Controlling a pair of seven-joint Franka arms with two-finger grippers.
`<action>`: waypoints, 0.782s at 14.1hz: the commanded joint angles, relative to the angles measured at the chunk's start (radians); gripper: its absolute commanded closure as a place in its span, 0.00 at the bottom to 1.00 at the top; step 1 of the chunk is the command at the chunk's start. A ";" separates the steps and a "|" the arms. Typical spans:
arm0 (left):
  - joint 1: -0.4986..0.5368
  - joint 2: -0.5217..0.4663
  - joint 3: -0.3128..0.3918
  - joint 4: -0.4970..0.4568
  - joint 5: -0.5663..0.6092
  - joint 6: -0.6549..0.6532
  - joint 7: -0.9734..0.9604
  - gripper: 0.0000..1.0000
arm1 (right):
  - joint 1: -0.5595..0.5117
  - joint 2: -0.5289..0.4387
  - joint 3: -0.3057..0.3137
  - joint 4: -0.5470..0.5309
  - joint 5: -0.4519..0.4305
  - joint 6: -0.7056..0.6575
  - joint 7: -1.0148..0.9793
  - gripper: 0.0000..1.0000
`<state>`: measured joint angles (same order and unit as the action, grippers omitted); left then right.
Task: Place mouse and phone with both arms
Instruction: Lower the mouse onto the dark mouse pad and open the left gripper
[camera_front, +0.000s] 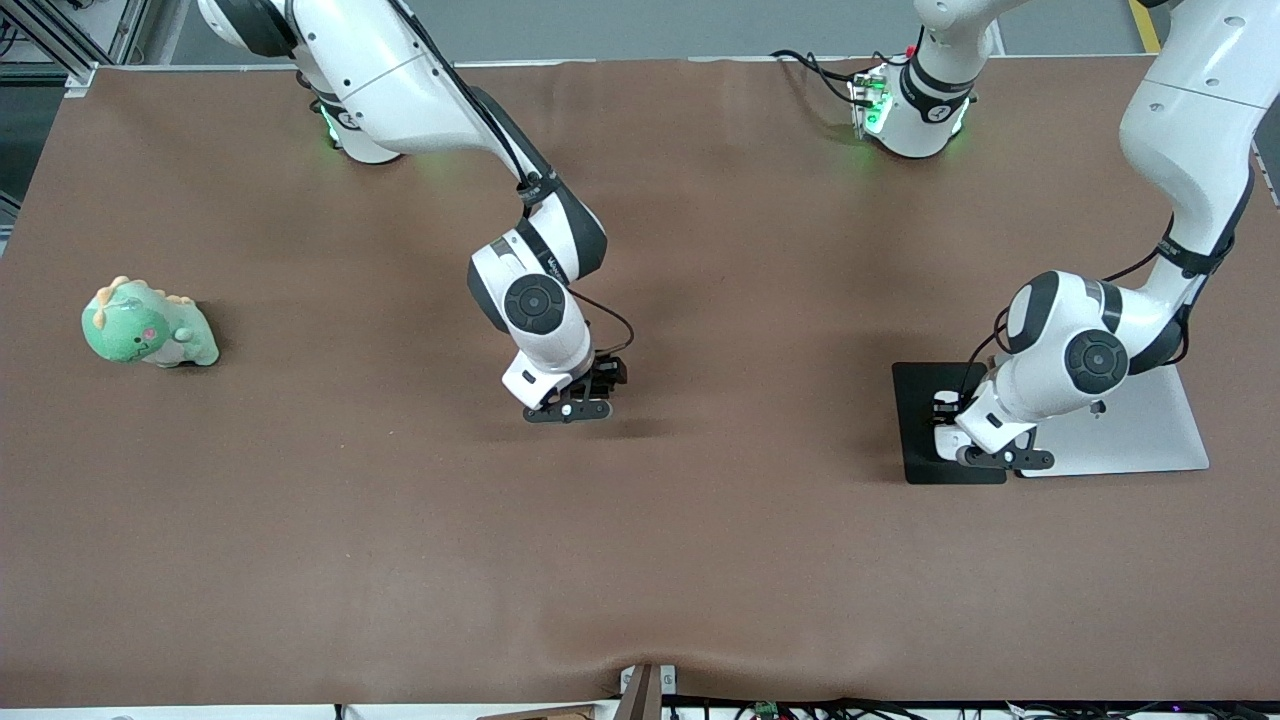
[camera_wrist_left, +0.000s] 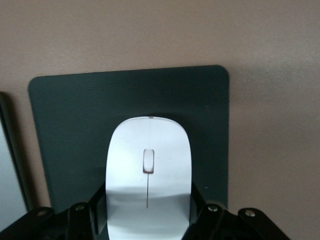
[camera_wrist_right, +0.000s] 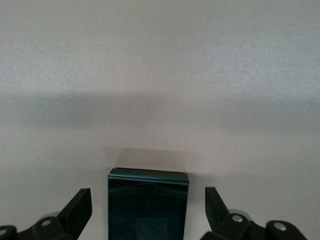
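Note:
The white mouse sits low on the dark rectangular pad (camera_wrist_left: 75, 125) in the left wrist view and would rest in place, so my left gripper should open.
The white mouse (camera_wrist_left: 149, 165) is between the fingers of my left gripper (camera_wrist_left: 148, 196), which press on its sides. It is over the dark rectangular pad (camera_wrist_left: 65, 125); I cannot tell whether it rests on it. In the front view the left gripper (camera_front: 990, 455) is low over the pad (camera_front: 925, 400) and hides part of the mouse. The black phone (camera_wrist_right: 148, 210) lies flat on the brown table. My right gripper (camera_wrist_right: 148, 197) is open around it, with a gap on each side. In the front view the right gripper (camera_front: 567, 408) is low over the table's middle and hides the phone.
A closed silver laptop (camera_front: 1140, 430) lies against the pad toward the left arm's end of the table. A green dinosaur toy (camera_front: 147, 325) stands at the right arm's end. The brown table cover (camera_front: 640, 560) bulges slightly at the edge nearest the front camera.

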<state>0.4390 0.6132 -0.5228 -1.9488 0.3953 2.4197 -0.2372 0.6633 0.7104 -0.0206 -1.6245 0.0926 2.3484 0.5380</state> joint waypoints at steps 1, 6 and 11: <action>0.012 -0.006 -0.008 -0.012 0.048 0.019 -0.010 0.37 | 0.012 0.021 -0.006 0.022 -0.013 0.011 0.002 0.00; 0.010 0.008 -0.003 -0.002 0.068 0.019 -0.027 0.24 | 0.030 0.047 -0.006 0.022 -0.014 0.029 0.007 0.00; 0.010 -0.018 0.007 0.002 0.071 0.006 -0.025 0.00 | 0.030 0.057 -0.007 0.017 -0.021 0.032 0.007 0.00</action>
<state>0.4455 0.6189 -0.5104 -1.9467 0.4366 2.4247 -0.2414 0.6878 0.7476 -0.0211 -1.6218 0.0907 2.3777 0.5381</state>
